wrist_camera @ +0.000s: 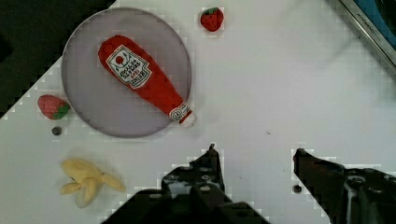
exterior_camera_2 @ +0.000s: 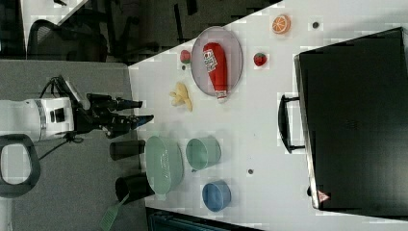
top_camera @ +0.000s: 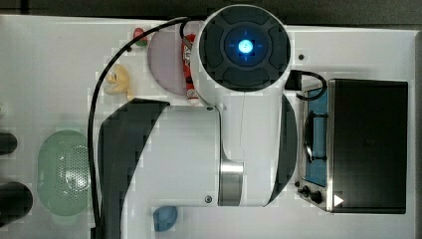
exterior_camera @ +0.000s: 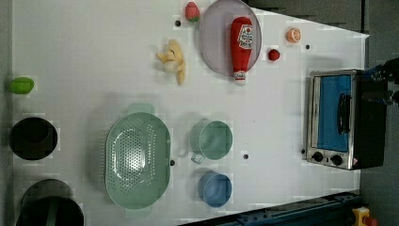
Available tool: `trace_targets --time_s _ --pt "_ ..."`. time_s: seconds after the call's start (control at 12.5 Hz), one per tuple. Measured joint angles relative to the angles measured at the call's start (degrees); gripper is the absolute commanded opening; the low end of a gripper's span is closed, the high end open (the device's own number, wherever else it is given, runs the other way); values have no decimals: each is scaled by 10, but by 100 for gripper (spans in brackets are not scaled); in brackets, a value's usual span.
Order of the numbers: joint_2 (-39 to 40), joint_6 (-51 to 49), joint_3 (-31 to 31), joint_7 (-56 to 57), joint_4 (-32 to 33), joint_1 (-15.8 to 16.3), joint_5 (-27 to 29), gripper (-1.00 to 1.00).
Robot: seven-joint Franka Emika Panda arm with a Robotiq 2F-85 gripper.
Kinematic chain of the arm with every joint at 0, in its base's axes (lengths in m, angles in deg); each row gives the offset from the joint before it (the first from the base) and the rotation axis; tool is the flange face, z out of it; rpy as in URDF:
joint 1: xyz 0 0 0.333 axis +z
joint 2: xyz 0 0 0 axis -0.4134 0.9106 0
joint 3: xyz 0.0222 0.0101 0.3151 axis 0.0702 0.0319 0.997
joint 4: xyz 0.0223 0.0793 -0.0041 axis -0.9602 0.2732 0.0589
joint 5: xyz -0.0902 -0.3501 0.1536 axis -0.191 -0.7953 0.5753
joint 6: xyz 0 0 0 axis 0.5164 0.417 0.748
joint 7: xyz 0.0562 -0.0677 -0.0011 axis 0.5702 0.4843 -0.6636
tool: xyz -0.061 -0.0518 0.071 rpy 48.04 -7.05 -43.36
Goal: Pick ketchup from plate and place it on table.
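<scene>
I should move the ketchup from the plate (exterior_camera: pixel 214 37) to the table next, so I should pick it up by its red body (exterior_camera: pixel 241 57) with my gripper.
The ketchup (wrist_camera: pixel 142 77), a red bottle with a white label, lies flat on the pale lilac plate (wrist_camera: pixel 93 93), its white cap end poking over the rim. My gripper (wrist_camera: pixel 256 156) is open with nothing between its dark fingers. It sits apart from the bottle, over bare white table (wrist_camera: pixel 261 84) beside the cap end. In the right view the gripper (exterior_camera_2: pixel 143 110) hangs well clear of the ketchup (exterior_camera_2: pixel 216 67) and plate (exterior_camera_2: pixel 233 53). The left view shows the ketchup (exterior_camera: pixel 241 47) on the plate (exterior_camera: pixel 214 37). In the top view the arm covers the right part of the ketchup (top_camera: pixel 188 69) and plate (top_camera: pixel 164 59).
Two strawberries (wrist_camera: pixel 211 18) (wrist_camera: pixel 52 106) and a peeled banana (wrist_camera: pixel 86 179) lie near the plate. A toaster oven (exterior_camera: pixel 339 120), green colander (exterior_camera: pixel 137 155), green cup (exterior_camera: pixel 214 140), blue bowl (exterior_camera: pixel 215 189), orange slice (exterior_camera: pixel 293 35) and black cups (exterior_camera: pixel 33 138) stand on the table (exterior_camera: pixel 94 56).
</scene>
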Motion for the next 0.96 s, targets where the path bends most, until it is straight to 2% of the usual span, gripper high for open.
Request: trace_targets --time_s 0.08,0.16,0.32,0.64,0.8,0.96 --pt "-7 -49 13 9 1 -16 5 41" --pt "-15 -81 17 12 4 -24 8 61" --pt "-23 -78 23 12 2 -41 8 100" --pt "3 -22 36 16 -2 -48 8 100" --pt "46 43 49 26 -6 -49 7 100" --pt "97 67 56 57 -12 -44 5 100"
